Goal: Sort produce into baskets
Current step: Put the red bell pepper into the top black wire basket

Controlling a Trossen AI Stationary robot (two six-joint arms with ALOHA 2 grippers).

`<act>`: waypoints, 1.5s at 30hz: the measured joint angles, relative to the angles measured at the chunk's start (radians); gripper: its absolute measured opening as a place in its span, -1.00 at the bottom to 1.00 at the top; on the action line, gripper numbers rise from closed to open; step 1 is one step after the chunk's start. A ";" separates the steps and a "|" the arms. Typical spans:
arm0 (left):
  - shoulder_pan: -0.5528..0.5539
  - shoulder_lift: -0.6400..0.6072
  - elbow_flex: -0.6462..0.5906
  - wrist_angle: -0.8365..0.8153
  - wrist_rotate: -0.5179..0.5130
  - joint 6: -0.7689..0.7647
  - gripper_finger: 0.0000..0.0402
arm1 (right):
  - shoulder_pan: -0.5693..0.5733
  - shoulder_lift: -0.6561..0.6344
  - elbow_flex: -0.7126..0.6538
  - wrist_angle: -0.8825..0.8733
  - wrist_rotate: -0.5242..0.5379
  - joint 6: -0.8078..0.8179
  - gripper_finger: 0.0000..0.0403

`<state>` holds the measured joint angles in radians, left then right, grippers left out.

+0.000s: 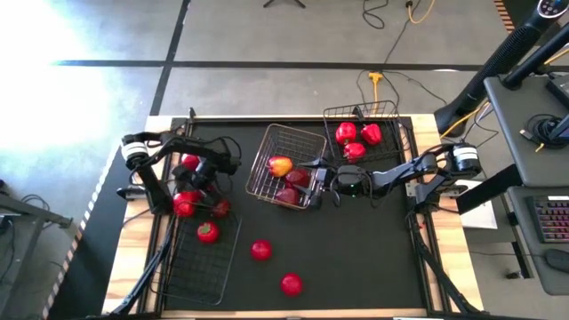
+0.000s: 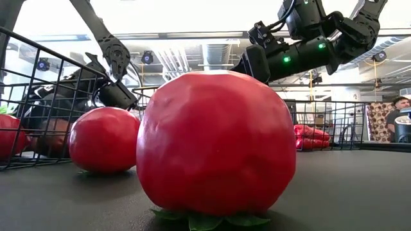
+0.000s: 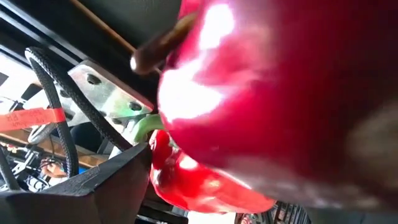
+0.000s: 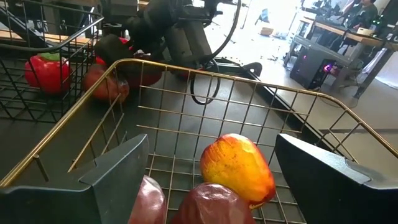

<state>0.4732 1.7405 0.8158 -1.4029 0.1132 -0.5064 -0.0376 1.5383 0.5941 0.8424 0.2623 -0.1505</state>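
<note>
My left gripper should close, as its finger is beside the red pepper. Closing now would hold the red pepper, ready to carry to the top black wire basket.
My left gripper point(image 1: 188, 194) hangs over a cluster of red produce at the table's left. A dark red apple point(image 3: 280, 93) with a brown stem fills the left wrist view, and a red pepper point(image 3: 199, 186) lies behind it. A black basket point(image 1: 200, 276) at the near left holds a tomato point(image 1: 207, 232). The bronze-coloured basket point(image 1: 267, 147) in the middle holds a yellow-red apple point(image 4: 239, 165) and dark red apples point(image 4: 211, 205). My right gripper point(image 4: 211, 138) hovers open over this basket's right side. A black basket point(image 1: 391, 120) at the far right holds three peppers point(image 1: 356, 138).
Two tomatoes point(image 1: 260, 250) point(image 1: 291, 284) lie loose on the black mat toward the near edge; the nearer one point(image 2: 215, 147) fills the low view. More red produce point(image 1: 189, 163) point(image 1: 220, 208) lies around the left arm. A person point(image 2: 401, 106) sits beyond the table.
</note>
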 joint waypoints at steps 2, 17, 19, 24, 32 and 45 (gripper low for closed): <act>0.000 0.002 0.001 0.001 -0.007 0.000 0.70 | 0.000 0.000 0.000 0.000 0.000 0.000 0.70; 0.000 0.000 0.009 0.023 -0.069 0.006 0.03 | 0.000 0.000 0.000 0.000 0.000 -0.005 0.70; -0.001 0.000 0.015 0.017 -0.077 0.006 0.00 | 0.000 0.000 0.000 0.000 0.000 -0.005 0.70; -0.001 -0.003 0.060 -0.047 -0.108 -0.001 0.00 | 0.000 0.000 0.000 0.000 0.000 -0.007 0.70; -0.008 -0.031 0.241 -0.173 -0.182 -0.010 0.04 | 0.000 0.000 0.000 0.000 0.000 -0.007 0.70; -0.021 -0.165 0.705 -0.170 -0.179 -0.117 0.04 | 0.000 0.000 0.001 0.000 0.000 -0.007 0.70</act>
<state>0.4523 1.5756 1.5208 -1.5729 -0.0656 -0.6239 -0.0379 1.5387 0.5949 0.8425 0.2625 -0.1577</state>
